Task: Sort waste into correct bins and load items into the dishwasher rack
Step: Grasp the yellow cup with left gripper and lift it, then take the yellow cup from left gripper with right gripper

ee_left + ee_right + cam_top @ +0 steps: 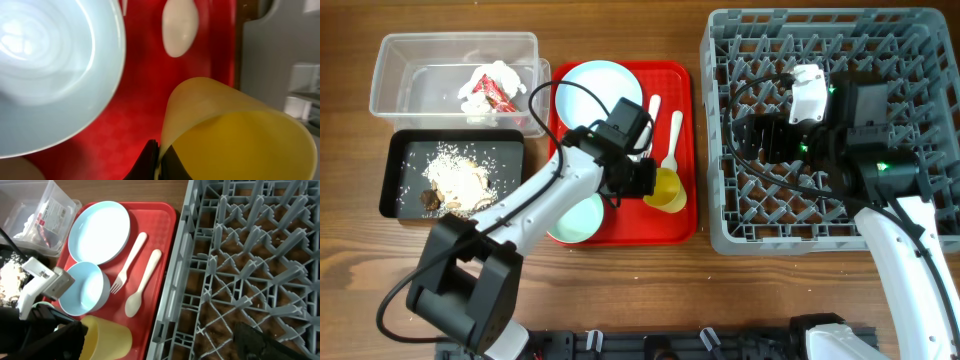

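The cup needs to be loaded into the dishwasher rack with its opening down. My right gripper should grab the yellow cup by its base end (680, 202) (125, 341) next, which leaves the cup's rim free for that.
My left gripper (648, 182) is shut on the rim of the small yellow cup (667, 190), which lies tilted on the red tray; the left wrist view shows the fingers (159, 160) pinching the cup wall (235, 135). The pale blue bowl (50, 65) sits just beside it. The pale blue plate (595, 85), white fork (653, 110), spoon (673, 140) and mint green bowl (578, 222) lie on the same tray. My right gripper (752, 135) hovers open and empty over the grey dishwasher rack (920, 60).
The clear tub (420, 50) at the back left holds the red-and-white wrapper and tissue (490, 90). The black tray (400, 150) in front of it holds crumbly scraps and rice bits (455, 180). The red tray (620, 235) lies between the bins and the rack.
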